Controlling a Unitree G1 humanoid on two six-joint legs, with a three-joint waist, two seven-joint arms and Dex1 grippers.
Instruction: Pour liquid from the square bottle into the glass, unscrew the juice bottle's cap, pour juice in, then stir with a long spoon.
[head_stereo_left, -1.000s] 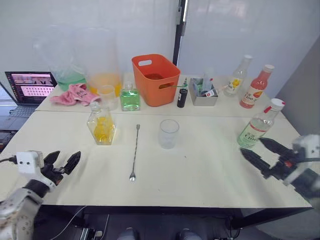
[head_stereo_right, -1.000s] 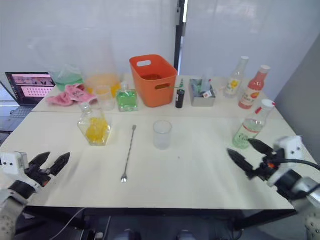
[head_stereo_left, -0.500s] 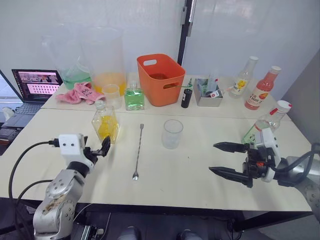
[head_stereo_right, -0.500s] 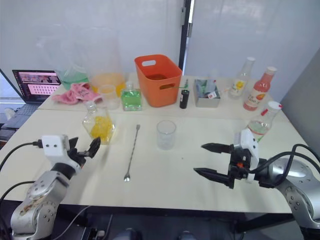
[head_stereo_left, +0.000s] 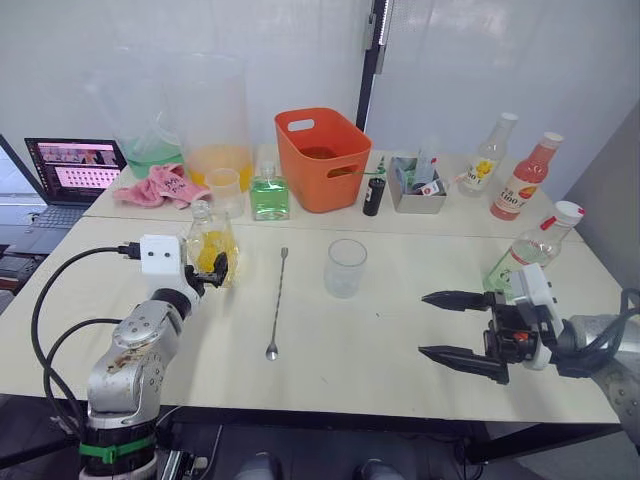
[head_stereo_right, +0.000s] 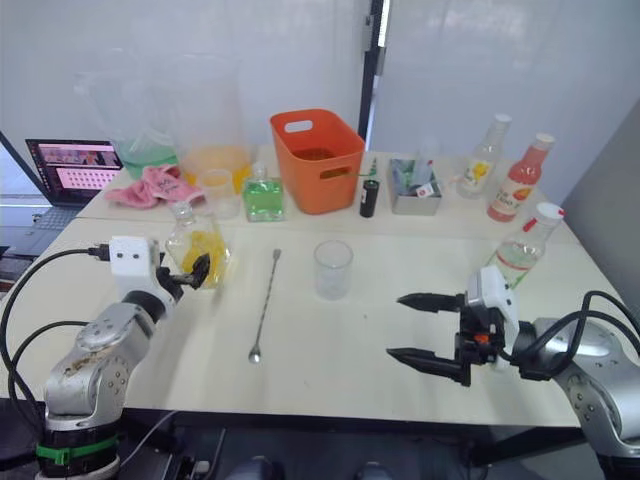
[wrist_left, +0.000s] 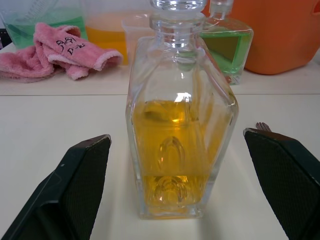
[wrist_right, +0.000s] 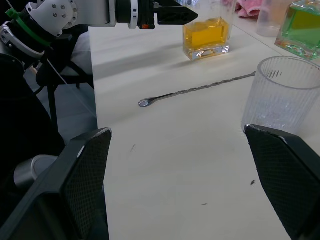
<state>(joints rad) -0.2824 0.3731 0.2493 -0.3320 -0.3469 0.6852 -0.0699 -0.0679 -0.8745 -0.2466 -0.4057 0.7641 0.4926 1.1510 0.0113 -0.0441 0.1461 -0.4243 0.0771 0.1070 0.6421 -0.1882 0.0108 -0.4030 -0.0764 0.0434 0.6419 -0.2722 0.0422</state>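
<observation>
My left gripper will grab the bottle by its body (head_stereo_left: 212, 250) next, so that the square bottle's neck (head_stereo_left: 201, 212) stays free to pour into the glass.
The square bottle (head_stereo_left: 211, 250) with yellow liquid stands stoppered at the left of the table. My left gripper (head_stereo_left: 209, 272) is open just in front of it, and the bottle (wrist_left: 180, 150) sits between and a little beyond the fingers (wrist_left: 82, 170), apart from both. The empty glass (head_stereo_left: 346, 267) stands mid-table, with the long spoon (head_stereo_left: 277, 300) lying to its left. My right gripper (head_stereo_left: 424, 323) is open and empty, hovering over the table to the right of the glass (wrist_right: 282, 95). The juice bottle (head_stereo_left: 530, 252) stands behind my right wrist, its white cap (head_stereo_left: 567, 211) on.
An orange basket (head_stereo_left: 318, 160), a green square bottle (head_stereo_left: 268, 196), a clear cup (head_stereo_left: 222, 190), a pink cloth (head_stereo_left: 158, 186) and large clear containers (head_stereo_left: 210, 110) line the back. A metal tin (head_stereo_left: 415, 190), a yellow-labelled bottle (head_stereo_left: 487, 155) and a pink-liquid bottle (head_stereo_left: 525, 178) stand back right. A laptop (head_stereo_left: 65, 170) sits far left.
Both arms have come in from the table's near corners. My left gripper has moved forward up to the square bottle. My right gripper has held nearly still in the last half second.
</observation>
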